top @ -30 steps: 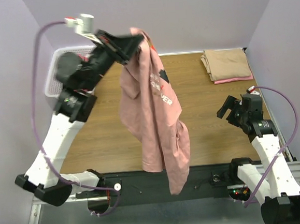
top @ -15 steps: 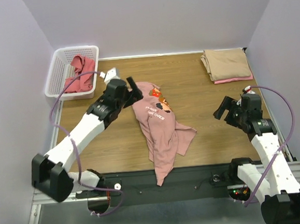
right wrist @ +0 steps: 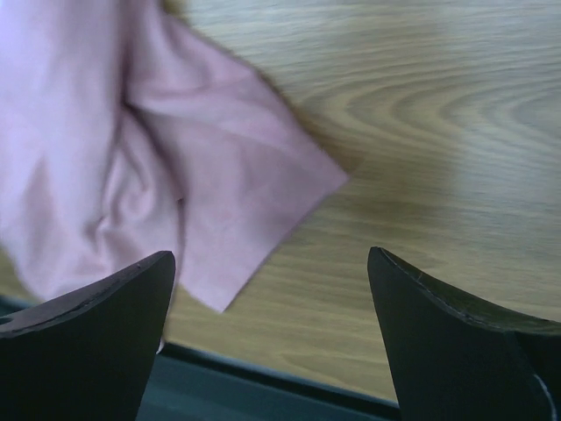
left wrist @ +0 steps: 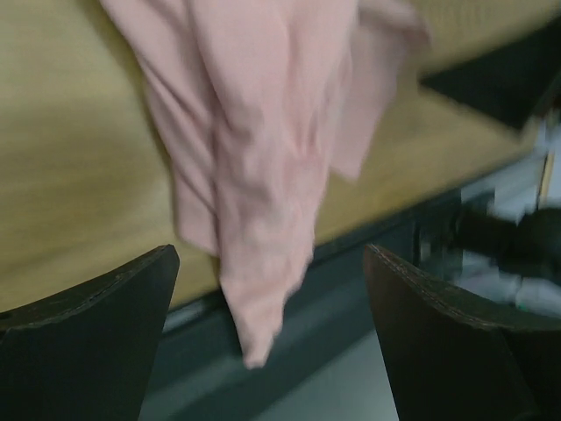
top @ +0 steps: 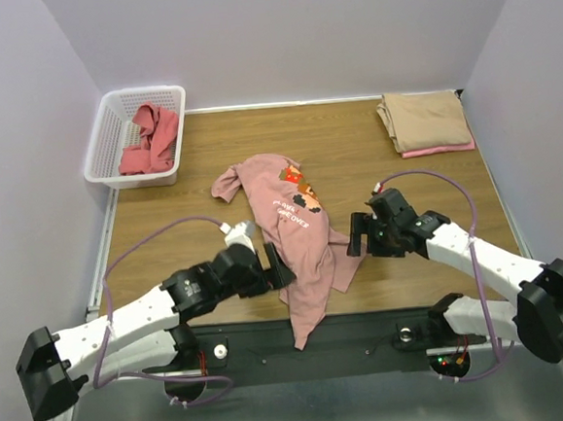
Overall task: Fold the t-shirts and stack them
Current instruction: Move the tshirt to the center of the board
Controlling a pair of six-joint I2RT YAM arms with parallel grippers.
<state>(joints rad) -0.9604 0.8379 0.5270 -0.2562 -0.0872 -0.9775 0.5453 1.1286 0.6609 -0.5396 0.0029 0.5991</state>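
My left gripper is to grab the pink t-shirt's tip hanging (top: 301,340) (left wrist: 256,342) over the table's near edge next, and leave a corner of the t-shirt for my right gripper, so the t-shirt can be spread for folding.
A dusty pink t-shirt (top: 295,224) with a printed chest lies crumpled on the wooden table (top: 396,182), its lower end hanging over the near edge. It shows in the left wrist view (left wrist: 254,175) and the right wrist view (right wrist: 131,158). My left gripper (top: 278,271) sits open at the shirt's left side near the table's front edge, nothing between its fingers. My right gripper (top: 358,236) is open just right of the shirt's lower corner. A folded tan t-shirt (top: 423,118) rests on a folded coral one (top: 439,149) at the back right. Another coral-red t-shirt (top: 149,138) lies in the basket.
The white lattice basket (top: 105,137) stands at the back left corner. A dark rail (top: 369,326) runs along the table's near edge below the hanging cloth. Purple walls close in on three sides.
The left gripper opened and dropped the pink shirt onto the table, then swung down to the near edge beside it. The right arm moved left toward the shirt's lower corner.
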